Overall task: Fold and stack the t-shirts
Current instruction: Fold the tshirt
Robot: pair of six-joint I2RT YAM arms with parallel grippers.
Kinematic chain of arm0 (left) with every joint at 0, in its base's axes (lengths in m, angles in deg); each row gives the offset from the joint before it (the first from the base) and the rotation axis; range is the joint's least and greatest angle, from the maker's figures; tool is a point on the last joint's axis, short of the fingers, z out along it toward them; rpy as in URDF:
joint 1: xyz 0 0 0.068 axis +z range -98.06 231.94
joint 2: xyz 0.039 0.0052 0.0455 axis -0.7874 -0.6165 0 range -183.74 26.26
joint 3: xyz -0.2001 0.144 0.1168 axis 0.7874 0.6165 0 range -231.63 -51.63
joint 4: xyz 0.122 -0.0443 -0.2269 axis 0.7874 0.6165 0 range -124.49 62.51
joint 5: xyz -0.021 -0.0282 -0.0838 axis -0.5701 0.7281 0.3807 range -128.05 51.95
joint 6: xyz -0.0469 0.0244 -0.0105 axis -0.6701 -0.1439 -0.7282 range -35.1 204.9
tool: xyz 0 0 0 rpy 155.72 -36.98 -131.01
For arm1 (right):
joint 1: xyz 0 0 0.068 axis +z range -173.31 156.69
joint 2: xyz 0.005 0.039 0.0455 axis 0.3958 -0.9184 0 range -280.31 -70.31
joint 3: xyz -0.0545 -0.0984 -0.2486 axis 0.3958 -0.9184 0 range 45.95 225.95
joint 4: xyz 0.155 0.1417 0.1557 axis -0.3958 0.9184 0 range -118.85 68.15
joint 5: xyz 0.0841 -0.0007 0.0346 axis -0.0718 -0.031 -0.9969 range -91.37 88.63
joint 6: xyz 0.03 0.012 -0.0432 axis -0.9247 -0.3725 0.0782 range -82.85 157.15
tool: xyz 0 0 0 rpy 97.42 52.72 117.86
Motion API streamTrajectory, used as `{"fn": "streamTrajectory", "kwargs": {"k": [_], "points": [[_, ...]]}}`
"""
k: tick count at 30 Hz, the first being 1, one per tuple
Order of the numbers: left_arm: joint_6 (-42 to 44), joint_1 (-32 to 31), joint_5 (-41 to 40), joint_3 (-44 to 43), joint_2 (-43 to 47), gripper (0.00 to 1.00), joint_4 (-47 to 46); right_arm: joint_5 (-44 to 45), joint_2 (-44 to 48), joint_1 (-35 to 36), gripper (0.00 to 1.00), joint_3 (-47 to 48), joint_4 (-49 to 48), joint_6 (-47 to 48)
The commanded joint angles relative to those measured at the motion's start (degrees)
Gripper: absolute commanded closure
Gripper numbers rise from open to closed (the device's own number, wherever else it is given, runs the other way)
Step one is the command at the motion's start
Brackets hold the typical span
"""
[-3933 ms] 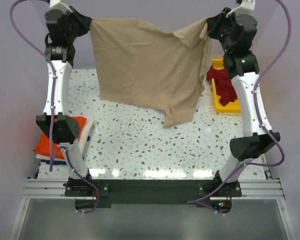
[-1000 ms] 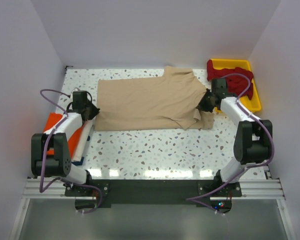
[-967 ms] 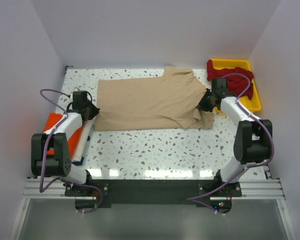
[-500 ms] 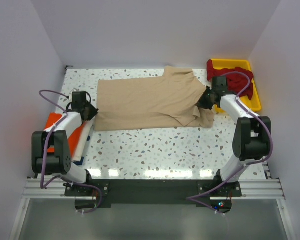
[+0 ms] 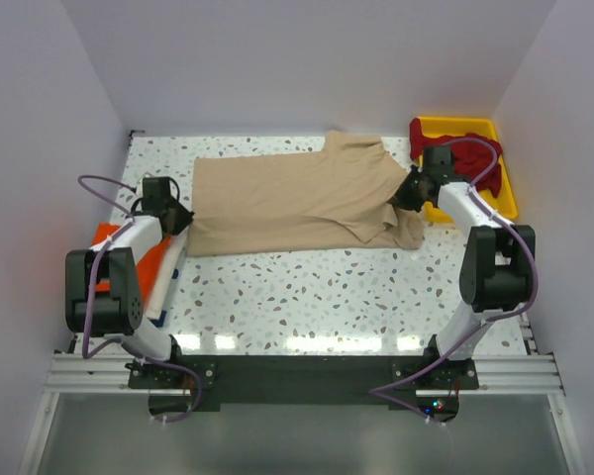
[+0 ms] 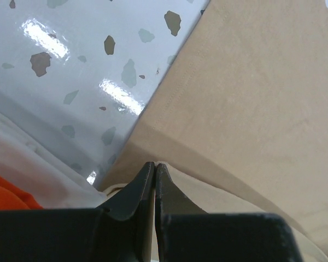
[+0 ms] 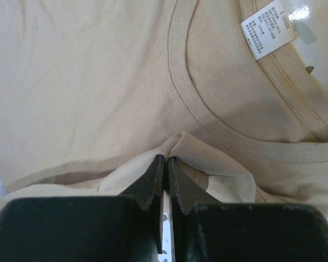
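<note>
I should open my left gripper now: the shirt's hem is just above the shirt's flat cloth, hem near hem, so the hem would land.
A beige t-shirt (image 5: 292,198) lies spread across the far half of the table, collar to the right. My left gripper (image 5: 181,221) is shut on its left hem; in the left wrist view (image 6: 154,164) the cloth (image 6: 251,82) is pinched between the jaws. My right gripper (image 5: 408,192) is shut on the shirt near the collar; the right wrist view (image 7: 167,159) shows a pinched fold below the neckline and size label (image 7: 264,30). An orange t-shirt (image 5: 104,247) lies folded on a white one (image 5: 163,282) at the left edge. Dark red t-shirts (image 5: 465,153) lie in the tray.
A yellow tray (image 5: 503,193) stands at the far right corner. White walls close in the table on the left, back and right. The speckled tabletop (image 5: 307,287) shows in front of the beige shirt.
The shirt was held up in the air between both grippers and now lies flat on the table. Over the last second both grippers shifted slightly farther away, still gripping it.
</note>
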Motion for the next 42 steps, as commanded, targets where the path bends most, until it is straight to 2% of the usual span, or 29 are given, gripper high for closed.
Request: {"fn": "streamTrajectory", "kwargs": {"k": [1, 7, 8, 10, 11, 12, 13, 15, 16, 20, 23, 24, 26, 27, 32, 37, 42], "points": [[0.01, 0.65, -0.47, -2.92, -0.97, 1.00, -0.84, -1.68, -1.00, -0.92, 1.00, 3.08, -0.97, -0.21], [0.36, 0.65, 0.50, -4.15, -2.55, 1.00, -1.20, -2.29, -1.44, -1.01, 1.00, 2.72, -1.58, 0.14], [0.36, 0.65, 0.59, -4.50, -2.64, 0.99, -0.93, -2.90, -1.53, -1.10, 0.97, 2.90, -1.50, 0.40], [0.89, 0.65, 0.68, -4.67, -2.20, 0.82, -1.02, -3.52, -2.06, -1.10, 0.85, 3.60, -1.23, 1.11], [0.98, 0.73, 0.94, -4.94, -1.85, 0.72, -0.93, -3.96, -2.15, -1.10, 0.71, 3.86, -1.14, 1.89], [1.41, 0.74, 1.11, -5.03, -0.81, 0.57, -0.93, -4.22, -1.97, -1.10, 0.65, 4.48, -0.80, 2.33], [1.51, 0.74, 1.29, -5.11, -0.01, 0.50, -1.02, -4.23, -1.80, -1.10, 0.56, 4.83, -0.27, 2.77], [1.77, 0.74, 1.55, -4.94, 2.18, 0.36, -0.93, -3.36, -0.75, -1.10, 0.49, 5.36, 1.13, 4.09], [2.03, 0.74, 2.42, -4.85, 2.80, 0.35, -0.58, -2.83, -0.04, -1.10, 0.47, 5.36, 1.66, 4.45], [1.86, -0.58, 4.09, -1.35, 6.32, 0.35, -1.19, -0.98, 4.79, -1.01, 0.46, 0.80, 0.19, 4.80], [1.07, -3.47, 4.10, 1.38, 7.81, 0.39, -2.85, -0.18, 8.92, -0.93, 0.48, -5.52, -2.45, 4.54], [0.46, -5.31, 4.19, 2.00, 7.64, 0.44, -3.56, -0.18, 9.45, -1.01, 0.49, -8.15, -2.98, 4.54], [-0.34, -6.82, 4.98, 3.05, 6.86, 0.49, -5.84, 0.60, 10.60, -1.01, 0.51, -10.10, -3.95, 5.15], [-1.12, -8.13, 5.16, 3.15, 5.72, 0.55, -6.37, 0.69, 10.51, -0.93, 0.52, -11.41, -4.30, 5.33], [-2.80, -9.81, 5.86, 4.28, 2.64, 0.61, -10.31, 1.12, 6.75, -0.93, 0.50, -10.91, -6.86, 6.99], [-2.98, -9.81, 5.60, 5.69, 2.02, 0.62, -11.12, 2.02, 2.96, -0.93, 0.47, -9.23, -9.92, 7.53], [-2.71, -9.81, 5.86, 5.61, 1.93, 0.63, -10.95, -0.01, -1.87, -0.93, 0.49, -6.33, -13.44, 6.38]]}}
